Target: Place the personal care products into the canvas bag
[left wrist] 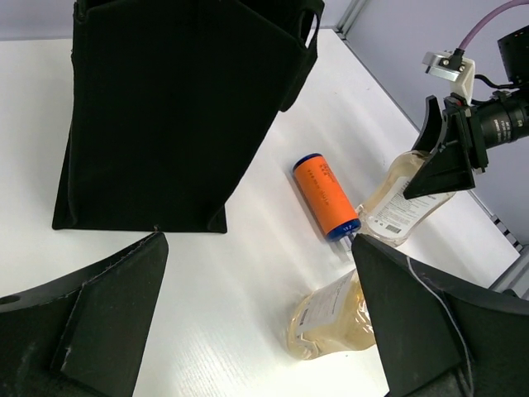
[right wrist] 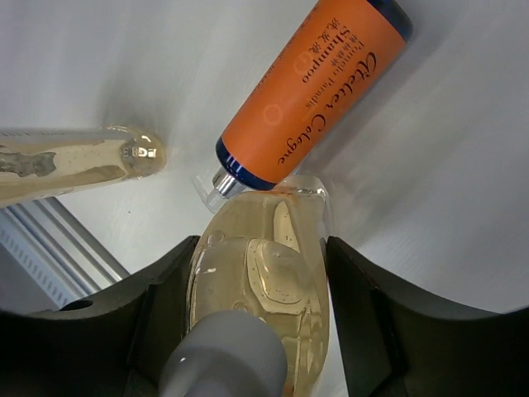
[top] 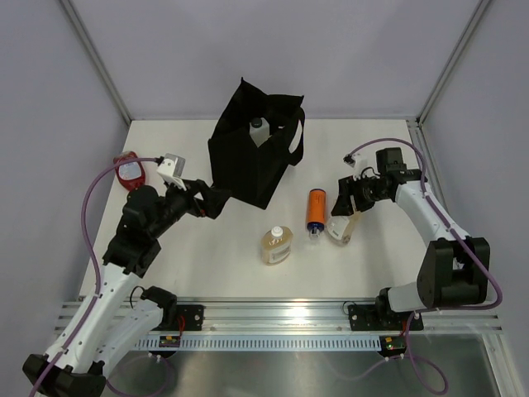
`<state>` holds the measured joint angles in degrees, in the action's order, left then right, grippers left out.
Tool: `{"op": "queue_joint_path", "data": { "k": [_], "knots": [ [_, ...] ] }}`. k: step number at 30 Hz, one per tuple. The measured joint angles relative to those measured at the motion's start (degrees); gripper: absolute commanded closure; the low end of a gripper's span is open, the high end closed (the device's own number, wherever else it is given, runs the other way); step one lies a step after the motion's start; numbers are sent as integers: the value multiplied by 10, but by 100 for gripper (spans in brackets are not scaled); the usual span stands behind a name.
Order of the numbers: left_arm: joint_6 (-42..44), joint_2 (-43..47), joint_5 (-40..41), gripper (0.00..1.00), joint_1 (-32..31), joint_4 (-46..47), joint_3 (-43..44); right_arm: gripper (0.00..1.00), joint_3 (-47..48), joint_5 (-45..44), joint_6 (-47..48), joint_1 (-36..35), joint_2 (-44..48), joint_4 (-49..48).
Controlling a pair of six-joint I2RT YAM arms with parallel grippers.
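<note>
The bottle would come up off the table if I lifted my right gripper now, because it holds the tilted amber bottle's body snugly behind the cap (top: 348, 217) (right wrist: 262, 285).
The black canvas bag (top: 252, 157) stands upright at the back centre, with a white-capped bottle (top: 258, 127) showing in its mouth. My right gripper (top: 350, 204) is shut on a tilted amber bottle (right wrist: 264, 281), its base low by the table. That bottle also shows in the top view (top: 341, 228) and the left wrist view (left wrist: 405, 205). An orange cylinder bottle (top: 316, 210) lies beside it. Another amber bottle (top: 277, 246) stands mid-table. My left gripper (top: 204, 201) is open and empty beside the bag's (left wrist: 173, 107) left corner. A round red container (top: 130, 171) lies far left. The silver bottle and white tube are out of view.
Aluminium frame posts rise at the back corners, and a rail (top: 273, 318) runs along the near edge between the arm bases. In the left wrist view the orange bottle (left wrist: 325, 196) and the standing amber bottle (left wrist: 335, 318) lie between my fingers (left wrist: 438, 331) and the right arm.
</note>
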<state>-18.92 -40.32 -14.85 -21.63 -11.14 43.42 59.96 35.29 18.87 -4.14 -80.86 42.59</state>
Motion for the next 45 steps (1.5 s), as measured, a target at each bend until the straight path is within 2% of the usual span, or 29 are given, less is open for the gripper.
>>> {"op": "queue_joint_path", "data": {
  "k": [14, 26, 30, 38, 41, 45],
  "knots": [
    [-6, 6, -9, 1, 0, -1, -1, 100, 39, 147, -133, 88, -46, -23],
    [-25, 6, -13, 1, 0, -19, -12, 100, 110, 264, -313, 90, -47, -115],
    [-35, 3, -13, 1, 0, -21, -18, 100, 165, 303, -409, 90, -59, -194],
    [-58, -28, -15, 1, 0, -3, -18, 100, 269, 348, -657, 67, -137, -445],
    [-66, -37, -17, 1, 0, 7, -18, 100, 339, 349, -744, 35, -196, -531],
    [-71, -50, -21, 1, 0, 10, -18, 100, 488, 344, -828, -18, -301, -592]
  ]
}}
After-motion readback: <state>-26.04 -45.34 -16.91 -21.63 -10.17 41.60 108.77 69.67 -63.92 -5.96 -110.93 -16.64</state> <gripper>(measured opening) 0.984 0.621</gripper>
